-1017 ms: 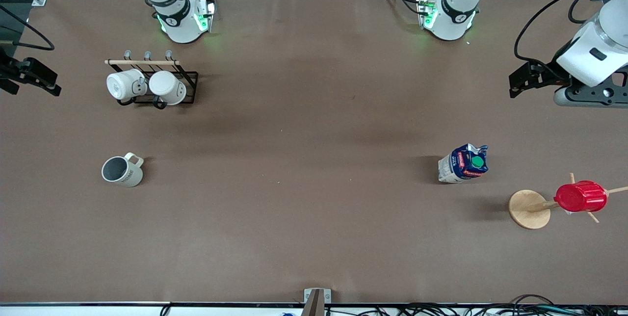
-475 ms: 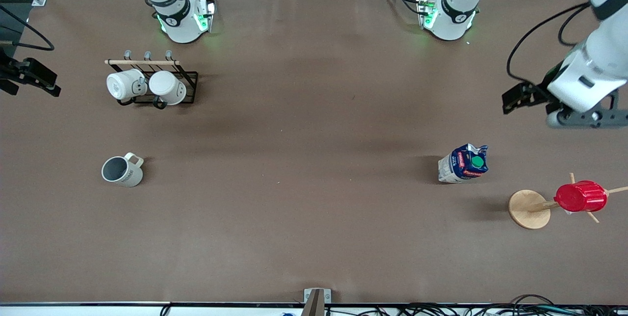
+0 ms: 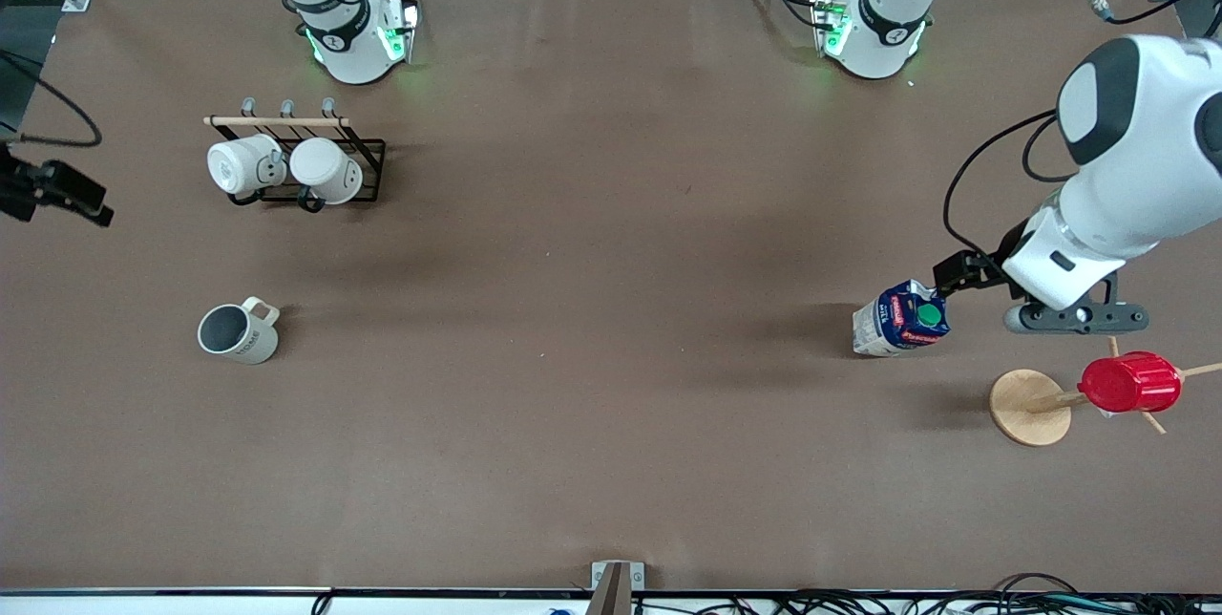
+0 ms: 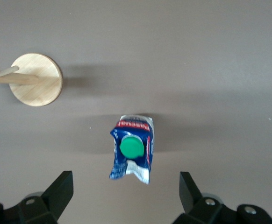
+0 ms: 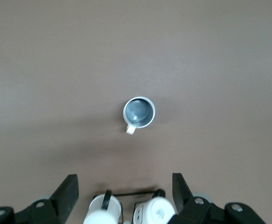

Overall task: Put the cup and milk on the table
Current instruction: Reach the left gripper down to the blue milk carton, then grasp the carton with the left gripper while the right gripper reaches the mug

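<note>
I will next grab the cup by its rim [image 3: 223,328] with my right gripper to put the cup beside the milk [image 3: 902,318] on the tabletop.
The cup [image 3: 237,333], cream-white with a dark grey inside, stands upright on the brown table [image 3: 592,309] toward the right arm's end; the right wrist view shows it from above [image 5: 139,112]. The milk [image 3: 902,318], a blue and white carton with a green cap, stands on the table toward the left arm's end. My left gripper [image 3: 958,276] hangs open well above the milk's top; in the left wrist view [image 4: 125,179] the milk [image 4: 132,147] lies just ahead of the open fingers. My right gripper [image 3: 67,195] is open and empty at the table's edge, apart from the cup [image 5: 125,179].
A black wire rack with two white mugs [image 3: 286,166] with small faces drawn on them stands farther from the front camera than the cup; the mugs show in the right wrist view [image 5: 157,210]. A round wooden disc with pegs [image 3: 1029,407] carries a red ribbed cup [image 3: 1129,383] beside the milk.
My left arm has swung down from the table's edge to well above the milk. My right gripper has shifted slightly toward the front camera. The cup and the milk have not moved.
</note>
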Motion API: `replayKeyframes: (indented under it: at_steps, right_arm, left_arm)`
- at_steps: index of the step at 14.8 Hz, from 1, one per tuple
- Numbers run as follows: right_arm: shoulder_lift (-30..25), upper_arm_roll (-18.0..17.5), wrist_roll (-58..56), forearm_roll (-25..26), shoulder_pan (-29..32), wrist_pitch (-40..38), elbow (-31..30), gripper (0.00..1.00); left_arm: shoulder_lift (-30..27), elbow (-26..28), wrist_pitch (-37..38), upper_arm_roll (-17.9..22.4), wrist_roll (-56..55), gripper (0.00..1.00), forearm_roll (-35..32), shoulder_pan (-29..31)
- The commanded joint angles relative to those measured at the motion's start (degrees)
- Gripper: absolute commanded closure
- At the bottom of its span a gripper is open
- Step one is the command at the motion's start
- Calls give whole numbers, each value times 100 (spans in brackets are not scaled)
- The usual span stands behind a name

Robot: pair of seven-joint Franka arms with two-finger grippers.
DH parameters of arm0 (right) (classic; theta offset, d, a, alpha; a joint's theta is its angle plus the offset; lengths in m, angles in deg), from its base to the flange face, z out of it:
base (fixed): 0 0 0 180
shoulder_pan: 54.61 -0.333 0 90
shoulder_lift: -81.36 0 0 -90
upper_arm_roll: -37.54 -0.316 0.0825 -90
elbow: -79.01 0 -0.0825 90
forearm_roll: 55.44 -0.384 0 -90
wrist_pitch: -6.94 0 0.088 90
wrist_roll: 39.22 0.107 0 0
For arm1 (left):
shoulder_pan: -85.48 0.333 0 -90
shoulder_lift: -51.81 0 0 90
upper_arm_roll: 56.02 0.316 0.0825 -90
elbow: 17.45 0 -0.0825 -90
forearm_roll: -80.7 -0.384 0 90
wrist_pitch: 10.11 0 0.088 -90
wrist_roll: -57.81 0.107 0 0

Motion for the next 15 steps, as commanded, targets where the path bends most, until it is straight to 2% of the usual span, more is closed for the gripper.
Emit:
replayKeyframes:
  at_steps: [1,6,11,15]
  right_arm:
    - [444,-60,-449,-20,391,516,-21,11]
    - [1191,-60,-679,-20,735,1588,-337,11]
    - [1710,-60,-715,-20,788,2994,-1048,11]
    - [2141,-60,-715,-3,797,3769,-1391,11]
  left_arm:
    - [79,390,-535,-17,-75,0,-100,66]
    - [105,936,-958,-9,-83,0,-100,66]
    - [229,963,-1011,-17,-101,0,-100,48]
    - [308,1024,-1178,-17,-110,0,-100,40]
